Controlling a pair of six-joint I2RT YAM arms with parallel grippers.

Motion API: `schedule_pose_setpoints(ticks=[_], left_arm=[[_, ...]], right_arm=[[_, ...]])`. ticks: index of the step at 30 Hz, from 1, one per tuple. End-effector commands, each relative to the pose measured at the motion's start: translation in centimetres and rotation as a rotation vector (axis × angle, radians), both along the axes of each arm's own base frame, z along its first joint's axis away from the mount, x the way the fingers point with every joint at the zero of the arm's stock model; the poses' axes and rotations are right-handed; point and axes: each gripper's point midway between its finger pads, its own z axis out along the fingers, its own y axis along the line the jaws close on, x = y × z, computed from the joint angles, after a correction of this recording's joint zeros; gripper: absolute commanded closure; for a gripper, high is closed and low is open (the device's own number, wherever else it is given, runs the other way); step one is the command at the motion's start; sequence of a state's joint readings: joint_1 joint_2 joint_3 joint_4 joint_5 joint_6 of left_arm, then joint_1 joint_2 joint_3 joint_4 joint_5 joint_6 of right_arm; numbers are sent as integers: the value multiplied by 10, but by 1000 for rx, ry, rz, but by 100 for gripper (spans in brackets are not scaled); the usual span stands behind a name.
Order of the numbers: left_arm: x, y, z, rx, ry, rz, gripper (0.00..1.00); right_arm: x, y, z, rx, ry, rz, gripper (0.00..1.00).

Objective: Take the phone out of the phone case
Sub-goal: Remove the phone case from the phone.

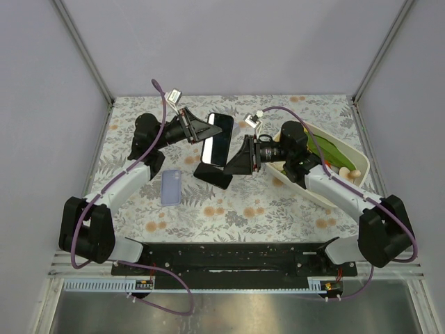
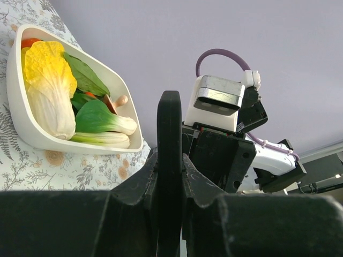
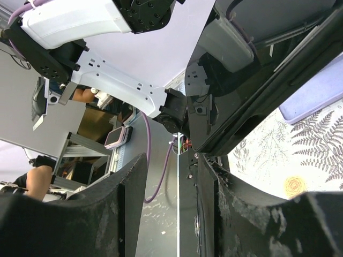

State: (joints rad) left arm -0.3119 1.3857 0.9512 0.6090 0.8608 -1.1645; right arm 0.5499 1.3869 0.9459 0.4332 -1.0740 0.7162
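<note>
My right gripper reaches the black phone (image 1: 217,142) next and grabs the phone's near corner. That will hold the phone up, so that my left gripper can let go of it without dropping it.
A black phone (image 1: 217,142) is held tilted above the middle of the table, its glossy screen facing up. My left gripper (image 1: 206,129) is shut on its upper left edge; in the left wrist view the phone (image 2: 170,118) shows edge-on between the jaws of my left gripper (image 2: 170,160). My right gripper (image 1: 240,161) is open beside the phone's lower right; in the right wrist view the phone (image 3: 236,80) lies against one finger of my right gripper (image 3: 171,171). A lavender phone case (image 1: 170,187) lies flat and empty on the table to the left, also seen in the right wrist view (image 3: 316,91).
A white basin (image 1: 356,154) with leafy vegetables stands at the right of the table, close behind my right arm; it also shows in the left wrist view (image 2: 21,123). Grey walls enclose the floral-patterned table (image 1: 278,209) on three sides.
</note>
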Motion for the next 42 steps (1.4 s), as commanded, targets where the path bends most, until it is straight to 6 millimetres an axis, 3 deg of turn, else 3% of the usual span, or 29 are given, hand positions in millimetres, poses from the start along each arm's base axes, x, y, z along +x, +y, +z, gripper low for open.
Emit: schedule_pose_setpoints(ticks=[1, 16, 36, 42], left_arm=[[-12, -4, 26, -51, -99, -9, 100], [-28, -13, 26, -73, -94, -64, 100], [-38, -21, 9, -89, -91, -68, 100], [-43, -23, 7, -98, -96, -68, 100]], right_arm=[[3, 4, 14, 38, -50, 1, 49], [21, 9, 7, 20, -11, -35, 50], [54, -1, 33, 75, -58, -180, 51], [73, -9, 37, 91, -55, -252, 54]])
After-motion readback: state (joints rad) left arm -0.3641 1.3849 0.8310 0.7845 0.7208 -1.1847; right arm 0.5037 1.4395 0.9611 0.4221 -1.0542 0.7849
